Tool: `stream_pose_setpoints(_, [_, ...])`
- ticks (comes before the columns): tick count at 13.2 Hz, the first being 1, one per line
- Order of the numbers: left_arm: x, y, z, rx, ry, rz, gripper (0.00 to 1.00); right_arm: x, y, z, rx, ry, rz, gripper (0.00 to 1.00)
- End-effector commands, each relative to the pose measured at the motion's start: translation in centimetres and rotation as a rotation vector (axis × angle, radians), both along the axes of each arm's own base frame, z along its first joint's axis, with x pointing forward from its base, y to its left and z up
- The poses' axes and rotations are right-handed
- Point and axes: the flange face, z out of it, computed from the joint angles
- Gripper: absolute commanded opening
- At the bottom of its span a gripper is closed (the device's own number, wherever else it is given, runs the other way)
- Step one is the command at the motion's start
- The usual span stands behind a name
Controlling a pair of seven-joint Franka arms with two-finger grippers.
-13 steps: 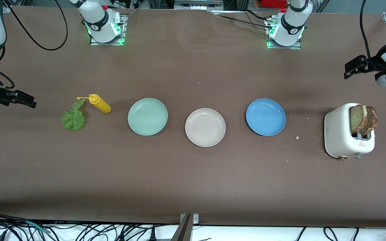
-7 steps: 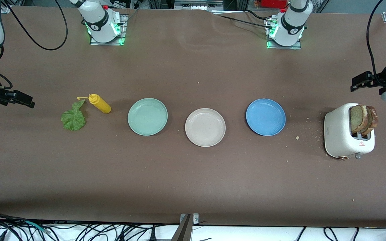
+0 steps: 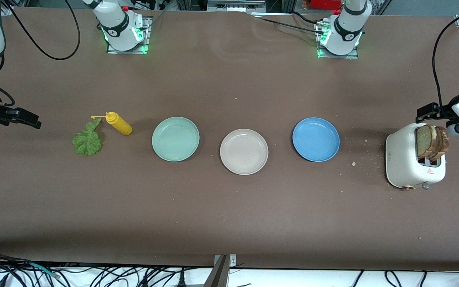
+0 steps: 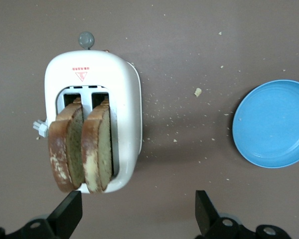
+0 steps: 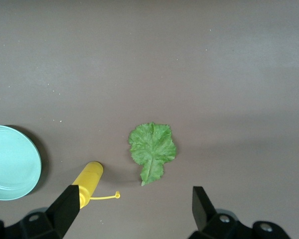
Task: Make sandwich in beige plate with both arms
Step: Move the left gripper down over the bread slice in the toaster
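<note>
I need to grab the bread slice nearer the blue plate by its exposed top crust (image 3: 434,140) with my left gripper next, because the toaster slot (image 3: 424,161) hides its lower part.
The beige plate (image 3: 244,151) lies bare in the middle of the table between two other plates. Two brown-crusted bread slices (image 3: 432,141) (image 4: 79,147) stand upright in the slots of a white toaster (image 3: 403,159) (image 4: 127,99) at the left arm's end. A green lettuce leaf (image 3: 87,140) (image 5: 152,149) lies flat at the right arm's end. My left gripper (image 3: 424,113) (image 4: 137,211) hangs open over the table just beside the toaster, holding nothing. My right gripper (image 3: 28,118) (image 5: 134,209) hangs open over the table near the lettuce, also holding nothing.
A mint-green plate (image 3: 175,138) (image 5: 10,162) and a blue plate (image 3: 316,139) (image 4: 274,124) flank the beige one. A yellow squeeze bottle (image 3: 120,123) (image 5: 87,181) lies on its side beside the lettuce. Crumbs (image 3: 354,163) dot the cloth between blue plate and toaster.
My left gripper has travelled from the table's end toward the toaster and now sits right beside the bread. The right gripper has barely shifted. Both stayed open.
</note>
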Motion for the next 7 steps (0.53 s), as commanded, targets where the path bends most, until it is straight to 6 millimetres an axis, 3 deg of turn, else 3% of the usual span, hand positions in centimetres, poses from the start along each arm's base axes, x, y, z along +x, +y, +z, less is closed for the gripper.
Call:
stream_pose_setpoints(1, [0.7,1.5,-1.8,0.021,-0.004,-0.038,1.00,0.0,-0.6,0.5,0.002,0.003,0.005,1.00])
stream_pose_setpoints(7, [1.3,2.7,-5.0,0.009,0.023,-0.031,1.00,0.0,-0.6,0.5,0.002,0.002,0.005,1.00])
